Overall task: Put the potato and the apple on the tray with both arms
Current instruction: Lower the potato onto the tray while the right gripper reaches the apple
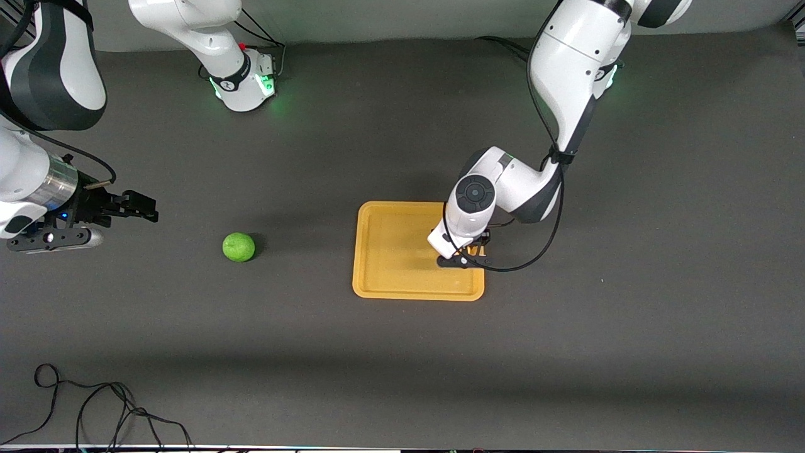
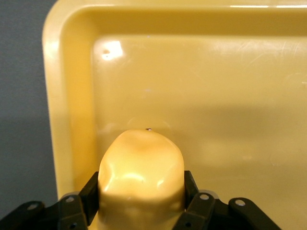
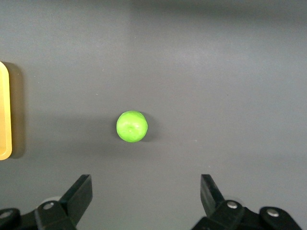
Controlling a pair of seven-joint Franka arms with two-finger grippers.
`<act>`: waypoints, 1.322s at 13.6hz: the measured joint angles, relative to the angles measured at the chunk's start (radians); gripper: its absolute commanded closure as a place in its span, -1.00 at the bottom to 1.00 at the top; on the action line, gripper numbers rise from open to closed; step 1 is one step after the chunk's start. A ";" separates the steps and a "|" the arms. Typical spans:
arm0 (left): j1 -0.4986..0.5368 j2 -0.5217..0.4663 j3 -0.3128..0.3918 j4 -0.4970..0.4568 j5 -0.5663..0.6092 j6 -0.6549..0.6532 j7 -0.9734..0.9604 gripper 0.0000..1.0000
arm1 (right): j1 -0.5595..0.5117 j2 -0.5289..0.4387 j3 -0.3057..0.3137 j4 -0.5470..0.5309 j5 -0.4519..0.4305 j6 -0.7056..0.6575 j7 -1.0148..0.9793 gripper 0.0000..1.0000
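Observation:
In the left wrist view, the potato sits low on the bottom of the tray, inside the tray's rim, so it is time for my left gripper to open.
The orange-yellow tray point(image 1: 396, 251) lies mid-table. My left gripper point(image 1: 462, 257) is low over the part of the tray toward the left arm's end. It is shut on the pale yellow-tan potato point(image 2: 141, 167), which the left wrist view shows between the fingers, just above or on the tray floor point(image 2: 216, 96). The hand hides the potato in the front view. The green apple point(image 1: 239, 246) sits on the dark table beside the tray, toward the right arm's end. My right gripper point(image 1: 143, 209) hangs open and empty above the table near the apple point(image 3: 132, 126); the tray's edge point(image 3: 4, 110) also shows there.
A loose black cable point(image 1: 94, 409) lies at the table edge nearest the front camera, toward the right arm's end. The right arm's base point(image 1: 245, 82) stands along the table edge farthest from the front camera. The table is a dark grey mat.

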 measured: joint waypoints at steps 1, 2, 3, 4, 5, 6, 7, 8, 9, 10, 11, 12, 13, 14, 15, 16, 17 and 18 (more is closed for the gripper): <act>-0.002 0.001 0.000 0.001 0.001 0.002 0.000 0.29 | 0.004 0.002 0.000 -0.003 0.000 0.005 0.000 -1.00; -0.002 0.001 0.001 0.003 0.002 0.002 0.000 0.26 | 0.008 0.006 0.000 -0.007 0.000 0.018 0.000 -1.00; -0.002 0.000 0.001 0.006 0.004 0.002 0.000 0.18 | 0.012 0.008 0.000 -0.016 0.000 0.034 0.000 -1.00; -0.002 0.000 0.001 0.008 0.006 0.002 0.000 0.16 | 0.015 0.011 0.001 -0.027 0.000 0.052 0.000 -1.00; -0.002 0.001 0.002 0.008 0.007 0.002 0.000 0.13 | 0.015 0.014 0.001 -0.041 0.000 0.071 0.000 -1.00; -0.002 0.003 0.002 0.008 0.010 0.002 0.000 -0.14 | 0.015 0.015 0.001 -0.053 0.000 0.086 0.000 -1.00; -0.002 0.005 0.002 0.008 0.012 0.002 0.000 -0.81 | 0.015 0.016 0.001 -0.063 0.000 0.098 0.000 -1.00; -0.002 0.009 0.002 0.008 0.015 0.002 0.000 -0.98 | 0.015 0.017 0.001 -0.070 0.000 0.108 0.000 -1.00; -0.002 0.010 0.002 0.008 0.017 0.002 0.000 -0.99 | 0.015 0.017 0.001 -0.078 0.000 0.120 0.000 -1.00; -0.002 0.010 0.003 0.008 0.018 0.002 0.000 -0.99 | 0.015 0.020 0.001 -0.092 0.000 0.143 0.000 -1.00; -0.002 0.010 0.003 0.009 0.018 0.002 0.000 -0.99 | 0.016 0.026 0.001 -0.112 0.000 0.180 0.000 -1.00; -0.002 0.010 0.003 0.010 0.018 0.002 0.000 -0.99 | 0.018 0.034 0.001 -0.140 0.000 0.224 0.000 -1.00; -0.002 0.010 0.003 0.012 0.018 0.002 0.000 -0.99 | 0.028 0.045 0.002 -0.171 0.001 0.271 0.000 -1.00; -0.002 0.010 0.004 0.016 0.018 0.002 0.000 -0.99 | 0.047 0.058 0.003 -0.201 0.001 0.316 0.000 -1.00; -0.002 0.008 0.004 0.022 0.018 0.000 0.000 -0.99 | 0.066 0.072 0.003 -0.225 0.001 0.353 0.005 -1.00; -0.002 0.001 0.004 0.028 0.018 -0.007 0.000 -0.99 | 0.079 0.087 0.004 -0.241 0.001 0.382 0.011 -1.00; -0.002 -0.012 0.006 0.036 0.018 -0.027 0.000 -0.99 | 0.085 0.102 0.004 -0.250 0.001 0.404 0.014 -1.00; -0.001 -0.035 0.009 0.045 0.018 -0.062 0.001 -0.99 | 0.085 0.119 0.004 -0.255 0.001 0.423 0.014 -1.00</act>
